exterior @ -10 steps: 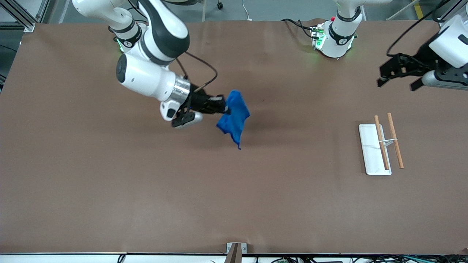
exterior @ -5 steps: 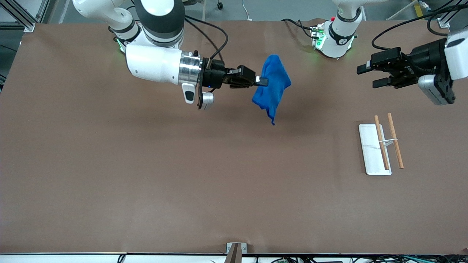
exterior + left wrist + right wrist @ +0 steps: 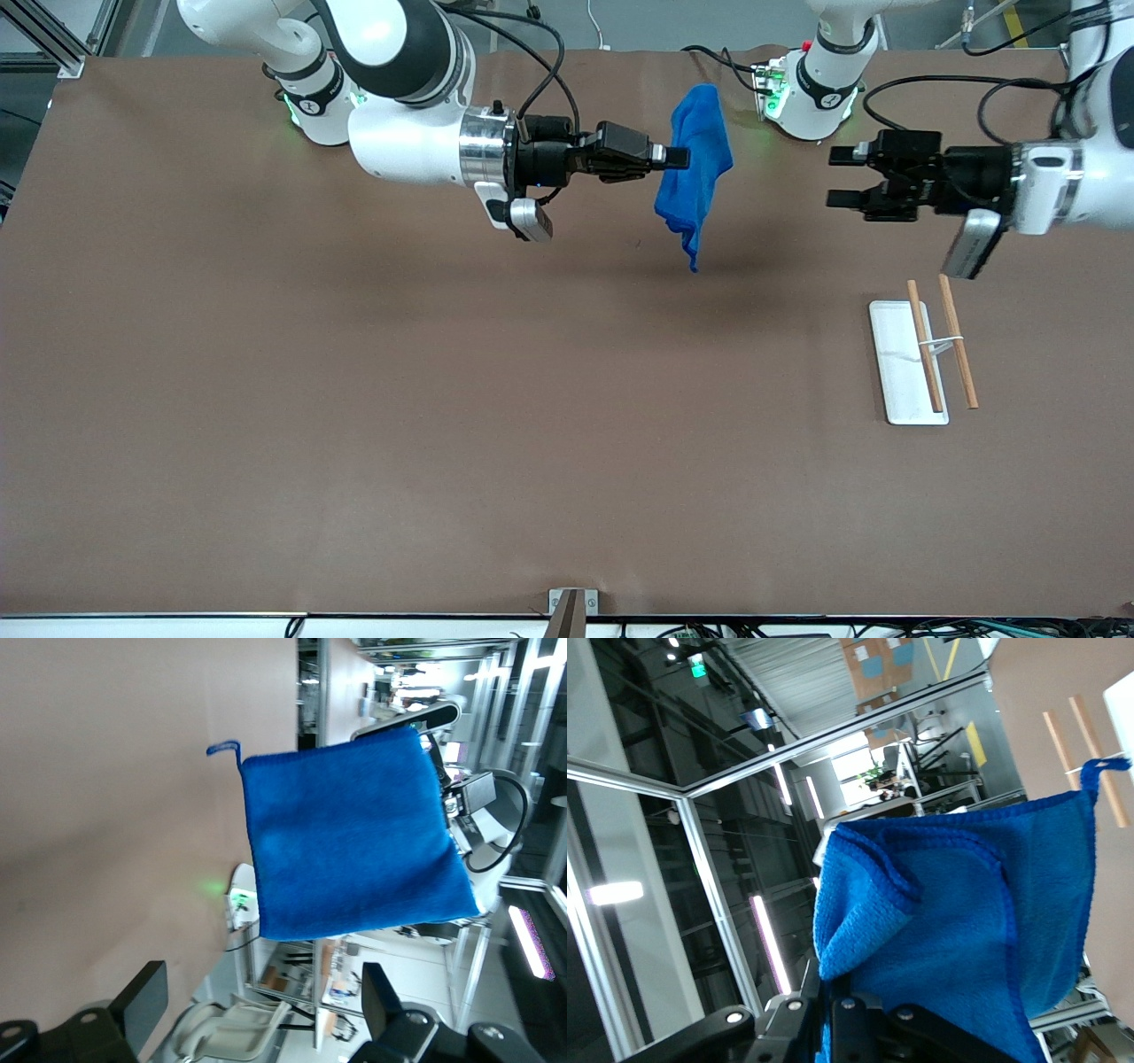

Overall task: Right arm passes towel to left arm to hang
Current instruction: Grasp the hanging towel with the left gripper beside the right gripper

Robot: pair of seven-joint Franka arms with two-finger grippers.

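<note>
I need to hang the blue towel (image 3: 696,164) on the wooden bars, so next I should take hold of it by its free hem (image 3: 695,259) with my left gripper.
The blue towel (image 3: 696,164) hangs in the air over the table, pinched at one edge by my right gripper (image 3: 677,158), which is shut on it and held level. The towel fills the right wrist view (image 3: 966,930) and hangs spread in the left wrist view (image 3: 350,837). My left gripper (image 3: 840,176) is open and empty, held level and pointing at the towel with a gap between them. Its fingers (image 3: 142,1001) frame the towel from a distance.
A small rack with a white base (image 3: 897,363) and two wooden bars (image 3: 959,353) stands on the brown table toward the left arm's end, nearer the front camera than the left gripper. The bars also show in the right wrist view (image 3: 1097,757).
The right gripper has lifted and carried the towel toward the left arm's end. The left gripper has swung in toward the towel and turned level to face it.
</note>
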